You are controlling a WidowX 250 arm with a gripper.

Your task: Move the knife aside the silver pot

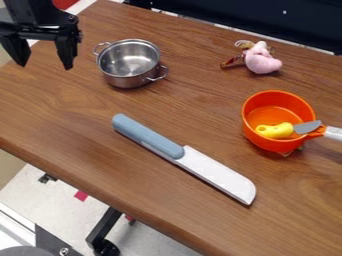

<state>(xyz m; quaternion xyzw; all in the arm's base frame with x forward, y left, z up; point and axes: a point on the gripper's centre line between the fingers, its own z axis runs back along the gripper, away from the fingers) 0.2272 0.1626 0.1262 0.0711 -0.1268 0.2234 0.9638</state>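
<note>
I need to move the knife beside the silver pot, so next I need to grab the large knife by its blue-grey handle with my gripper.
My black gripper hangs at the upper left of the camera view, left of the silver pot, with its two fingers spread apart and nothing between them. The silver pot stands upright on the table, its two handles at its left and right sides. A large knife lies flat below the pot, its blue-grey handle toward the upper left and its white blade toward the lower right. A smaller knife with a yellow handle and grey blade rests in the orange pan at the right.
The orange pan stands at the right with its pale handle pointing right. A pink plush toy lies at the upper right. The wooden table's front edge slopes down toward the lower right.
</note>
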